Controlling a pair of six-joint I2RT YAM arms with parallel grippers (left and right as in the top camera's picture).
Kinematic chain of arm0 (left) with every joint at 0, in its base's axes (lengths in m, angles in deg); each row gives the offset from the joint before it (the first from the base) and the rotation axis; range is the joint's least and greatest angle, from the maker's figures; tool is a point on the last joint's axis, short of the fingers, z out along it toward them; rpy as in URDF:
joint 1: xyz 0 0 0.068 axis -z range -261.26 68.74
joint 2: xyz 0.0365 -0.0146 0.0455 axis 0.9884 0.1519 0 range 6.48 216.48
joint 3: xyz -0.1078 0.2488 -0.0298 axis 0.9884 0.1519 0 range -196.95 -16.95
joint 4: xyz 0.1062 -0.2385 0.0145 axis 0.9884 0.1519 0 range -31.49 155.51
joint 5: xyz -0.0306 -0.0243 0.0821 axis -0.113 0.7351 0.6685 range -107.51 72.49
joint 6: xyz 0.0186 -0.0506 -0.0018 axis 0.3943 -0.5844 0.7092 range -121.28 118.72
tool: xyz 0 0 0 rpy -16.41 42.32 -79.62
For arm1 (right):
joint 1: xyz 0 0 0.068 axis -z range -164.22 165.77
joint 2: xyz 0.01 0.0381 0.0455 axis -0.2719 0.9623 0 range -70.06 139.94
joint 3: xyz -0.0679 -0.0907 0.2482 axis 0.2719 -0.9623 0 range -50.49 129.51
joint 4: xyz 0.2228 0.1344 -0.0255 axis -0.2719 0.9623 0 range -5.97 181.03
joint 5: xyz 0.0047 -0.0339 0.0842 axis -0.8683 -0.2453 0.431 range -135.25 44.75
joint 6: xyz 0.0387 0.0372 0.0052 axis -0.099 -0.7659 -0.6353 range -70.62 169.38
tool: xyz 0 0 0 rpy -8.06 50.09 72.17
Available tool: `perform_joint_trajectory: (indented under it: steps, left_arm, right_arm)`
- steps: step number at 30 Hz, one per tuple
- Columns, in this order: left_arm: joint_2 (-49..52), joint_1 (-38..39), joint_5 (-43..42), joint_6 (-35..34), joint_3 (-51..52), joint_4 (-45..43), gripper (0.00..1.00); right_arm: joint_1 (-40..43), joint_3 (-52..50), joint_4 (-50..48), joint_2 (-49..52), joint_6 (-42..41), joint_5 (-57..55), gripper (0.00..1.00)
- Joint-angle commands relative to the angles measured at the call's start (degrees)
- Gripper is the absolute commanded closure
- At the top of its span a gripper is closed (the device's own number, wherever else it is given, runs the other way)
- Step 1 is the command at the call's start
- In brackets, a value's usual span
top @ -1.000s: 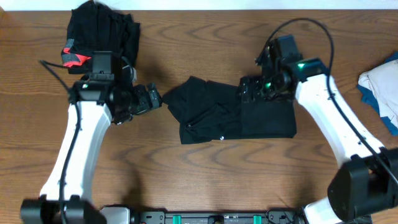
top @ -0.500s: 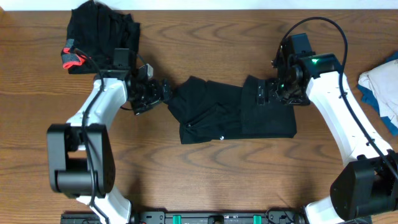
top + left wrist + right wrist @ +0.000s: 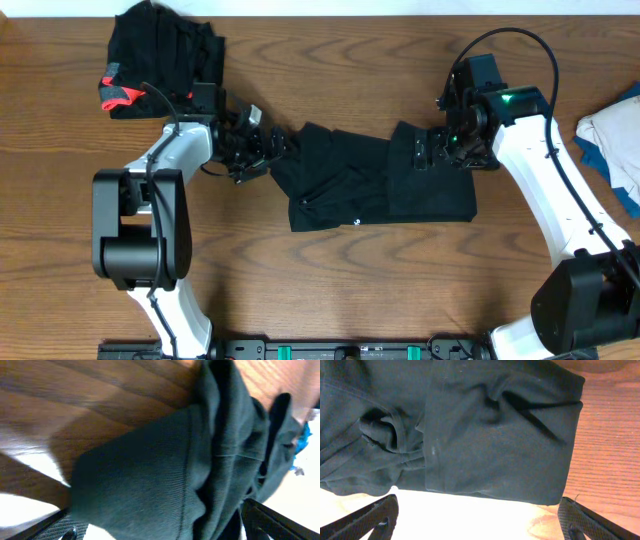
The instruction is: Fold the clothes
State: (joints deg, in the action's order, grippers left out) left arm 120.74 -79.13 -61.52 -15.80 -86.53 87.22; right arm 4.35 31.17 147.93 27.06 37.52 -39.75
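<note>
My left gripper grabs the long black garment (image 3: 370, 185) by its loose end (image 3: 284, 168) next, opposite the folded part, to fold it over the rest.
A long black garment (image 3: 370, 185) with a small white logo (image 3: 357, 222) lies partly folded mid-table. More black clothes with coral-red trim (image 3: 120, 95) sit piled at the back left (image 3: 170, 50). My left gripper (image 3: 276, 150) is at the long garment's left end, open. In the left wrist view its fingers (image 3: 55, 525) stand wide apart with the cloth (image 3: 150, 475) bunched between them, not pinched. My right gripper (image 3: 425, 150) hovers open over the garment's upper right part. Its fingertips (image 3: 375, 517) straddle the folded edge (image 3: 500, 435) in the right wrist view.
A white and blue heap of cloth (image 3: 612, 140) lies at the table's right edge. The wooden table (image 3: 330, 290) shows bare in front of the garment. The left arm (image 3: 165, 170) reaches across between the pile and the garment.
My left arm has swung in and its gripper has moved right onto the garment's left end. The right gripper shifted slightly right, then held still.
</note>
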Motion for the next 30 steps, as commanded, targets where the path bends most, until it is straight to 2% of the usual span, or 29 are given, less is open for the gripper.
perform_joint_trajectory:
  steps: [1,18,29,30]
  left_arm:
    - [4.5,0.2,-1.1,1.2,1.1,0.6,0.02]
    - [4.5,6.5,-1.9,0.3,1.2,0.1,0.00]
    - [4.5,6.1,-1.4,0.5,1.2,0.1,0.94]
    - [4.5,5.8,-1.4,0.5,1.2,0.1,0.94]
  right_arm:
    - [0.4,0.4,0.1,0.0,0.8,-0.6,0.01]
    - [0.4,0.4,-0.2,0.0,0.8,-0.6,0.01]
    - [0.4,0.4,-0.2,0.0,1.3,-0.8,0.01]
    - [0.4,0.4,-0.2,0.0,1.3,-0.8,0.01]
